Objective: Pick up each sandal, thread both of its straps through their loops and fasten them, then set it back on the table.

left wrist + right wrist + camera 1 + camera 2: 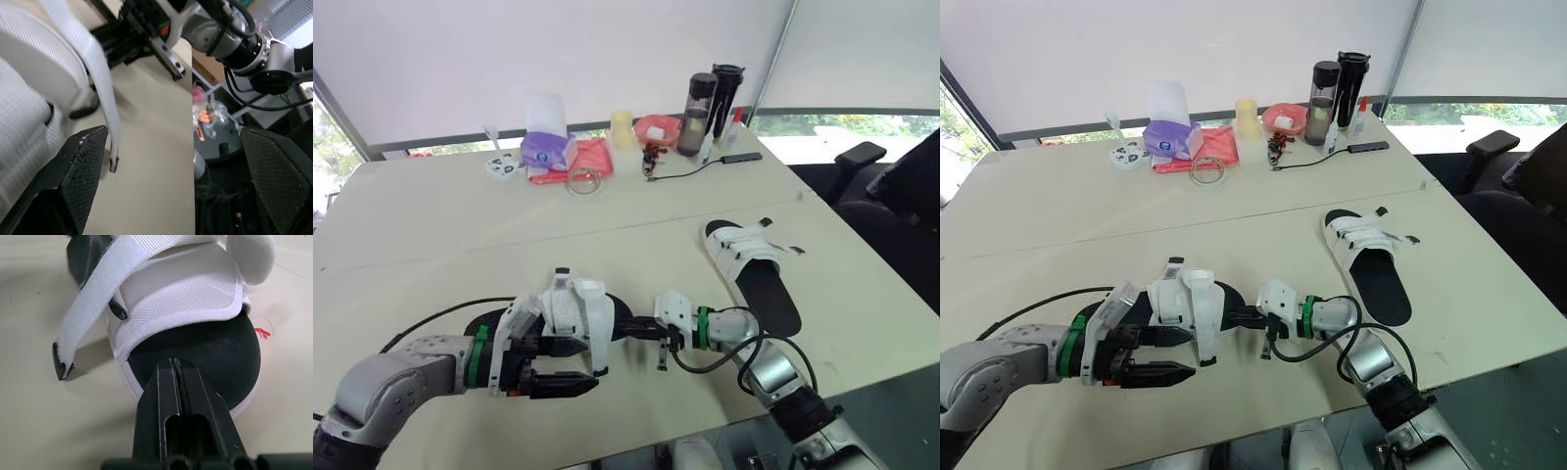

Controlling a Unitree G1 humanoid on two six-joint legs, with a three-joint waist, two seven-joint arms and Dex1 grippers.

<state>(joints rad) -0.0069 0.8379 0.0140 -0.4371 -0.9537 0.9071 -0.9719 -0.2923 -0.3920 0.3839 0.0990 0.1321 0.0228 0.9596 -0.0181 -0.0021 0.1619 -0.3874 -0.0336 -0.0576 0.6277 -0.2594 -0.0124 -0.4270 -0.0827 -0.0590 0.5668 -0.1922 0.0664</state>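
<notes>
I next need to pinch the strap by its loose end (600, 366) (114, 155) with my left gripper, as it hangs free while the rest drapes slack over the white upper.
A white-strapped sandal with a black sole (576, 305) lies near the table's front edge. One of its straps (93, 303) hangs loose with its dark tip free, also seen as strap (93, 63). My left gripper (570, 364) is open just in front of the sandal's white upper, with nothing between its fingers (80, 166). My right gripper (631, 331) is shut, and its tips (171, 366) touch the black insole (215, 347) at the sandal's right end. A second sandal (754, 274) lies flat further right with its straps across it.
At the back of the table (431, 215) stand two dark bottles (710, 98), a purple pack (546, 149), a red cloth (592, 157), a clear tape roll (584, 181) and a black cable (705, 166). A black chair (862, 157) stands beyond the right edge.
</notes>
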